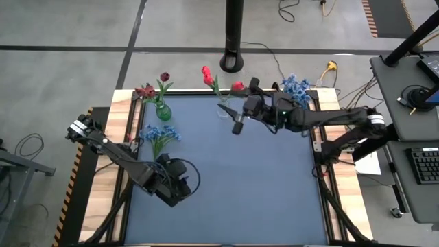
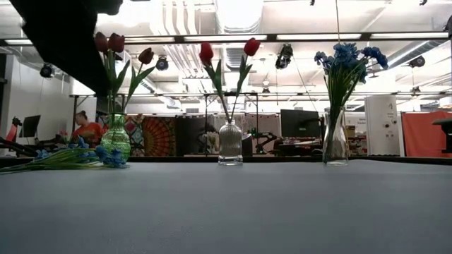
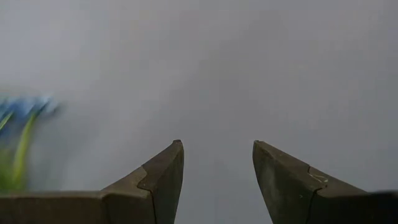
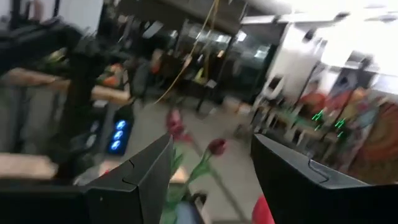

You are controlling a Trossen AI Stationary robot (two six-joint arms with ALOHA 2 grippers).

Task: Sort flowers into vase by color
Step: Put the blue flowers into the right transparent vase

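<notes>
My left gripper should next take hold of the loose bunch (image 1: 159, 135) by its green stems, so it can join the blue blossoms in the clear vase.
Three vases stand along the far side of the blue mat. A green vase (image 1: 162, 110) (image 2: 115, 134) holds dark maroon blooms (image 2: 113, 44). A clear ribbed vase (image 1: 223, 110) (image 2: 230, 142) holds two red tulips (image 2: 206, 52). Another clear vase (image 2: 335, 141) holds blue blossoms (image 1: 295, 89). A loose blue bunch (image 1: 159, 135) (image 2: 70, 156) lies flat on the mat near the green vase. My right gripper (image 1: 237, 125) (image 4: 211, 180) is open and empty, hovering just right of the ribbed vase. My left gripper (image 1: 175, 192) (image 3: 217, 180) is open over bare mat, nearer than the loose bunch.
A black pole base (image 1: 233, 62) stands beyond the table's far edge. Wooden table borders (image 1: 123, 123) flank the mat. A desk with a keyboard (image 1: 425, 165) sits off to the right. My left arm (image 2: 63, 35) fills the low view's upper left.
</notes>
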